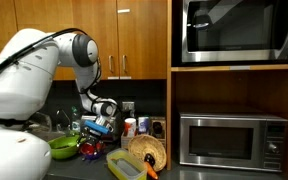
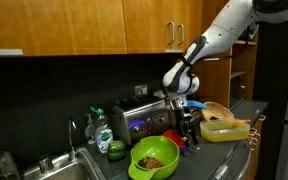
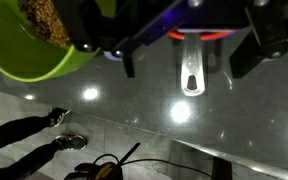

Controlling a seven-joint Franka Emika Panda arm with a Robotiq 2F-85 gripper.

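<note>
I need to close my gripper on the silver handle (image 3: pixel 191 70) now. My two fingers reach down near the dark counter, one on each side of the handle.
In the wrist view a silver handle (image 3: pixel 191 70) with a hanging hole sticks out over the rim of a red bowl, above the dark glossy counter (image 3: pixel 144 120); the bowl is mostly hidden under the gripper body. My gripper (image 3: pixel 188 62) comes in from the top and stands open. One dark finger (image 3: pixel 129 62) is on each side of the handle, and neither touches it. Both exterior views show the gripper (image 1: pixel 100 126) (image 2: pixel 187 122) pointing down, low over the counter beside a green bowl (image 2: pixel 154 158) of brown food.
The green bowl (image 3: pixel 29 40) sits close by the gripper. A yellow container (image 1: pixel 124 165) and a wicker basket (image 1: pixel 150 150) stand nearby, and a microwave (image 1: pixel 230 140) is in the shelf. A toaster (image 2: pixel 139 115), a soap bottle (image 2: pixel 102 130) and a sink (image 2: pixel 54 165) line the counter.
</note>
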